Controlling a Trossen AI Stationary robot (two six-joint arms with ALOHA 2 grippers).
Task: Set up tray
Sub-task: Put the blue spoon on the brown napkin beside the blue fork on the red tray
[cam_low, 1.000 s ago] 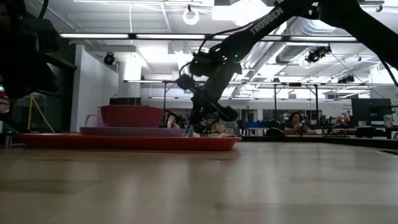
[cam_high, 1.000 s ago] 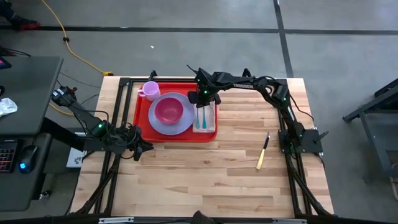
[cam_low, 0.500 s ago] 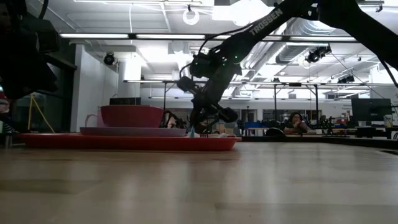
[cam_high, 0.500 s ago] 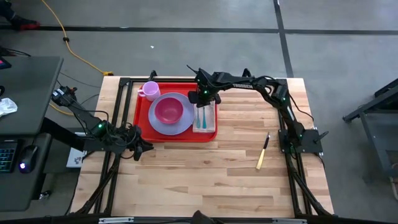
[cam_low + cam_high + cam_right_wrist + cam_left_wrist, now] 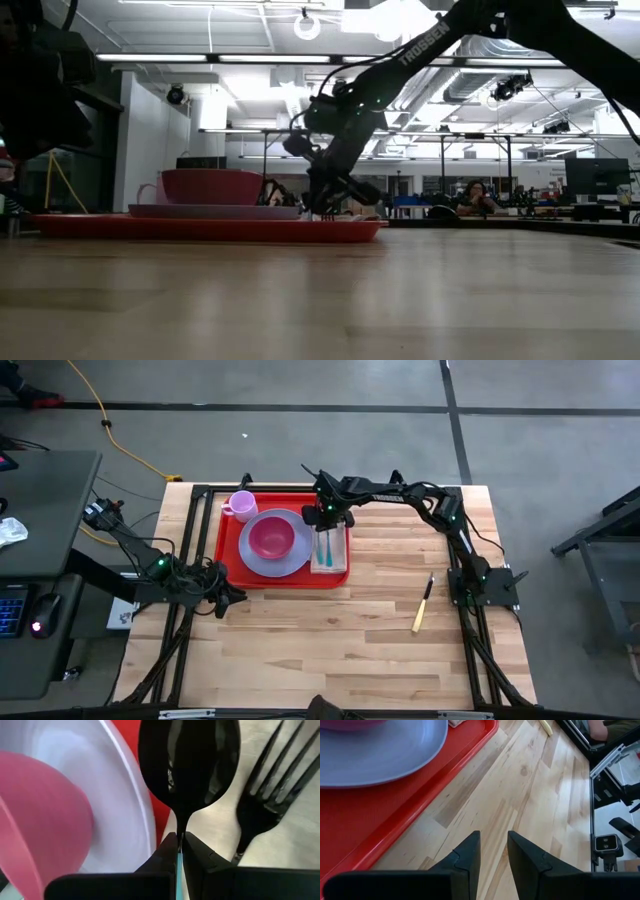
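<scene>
The spoon's teal handle lies along the napkin point(image 5: 341, 550), so the spoon would stay beside the fork. It is now time for my right gripper to open.
The red tray point(image 5: 228, 550) lies at the table's far left. It carries a lavender plate point(image 5: 296, 556) with a pink bowl point(image 5: 270, 537) and a pink mug point(image 5: 240, 505). A beige napkin point(image 5: 341, 550) lies on the tray's right part. On the napkin lies a fork point(image 5: 270, 790) with a black head. My right gripper point(image 5: 323, 523) is over the napkin's far end, shut on a black-bowled, teal-handled spoon point(image 5: 190, 765). Off the tray's near left corner, my left gripper point(image 5: 228, 598) waits open, with nothing between its fingers point(image 5: 470, 850). My right gripper pinches the spoon's thin neck point(image 5: 179, 827) between its two fingertips, just behind the bowl. The fingers slant down from the far right. The bowl sticks out beyond them, between the plate and the fork. Whether the spoon rests on the napkin, I cannot tell.
A knife point(image 5: 423, 605) with a yellow handle lies on the bare wood near the right arm's base. The plate's rim point(image 5: 135, 795) is close beside the spoon. Open wood spreads across the near half of the table.
My right gripper has sunk slightly toward the napkin with the spoon, staying shut.
</scene>
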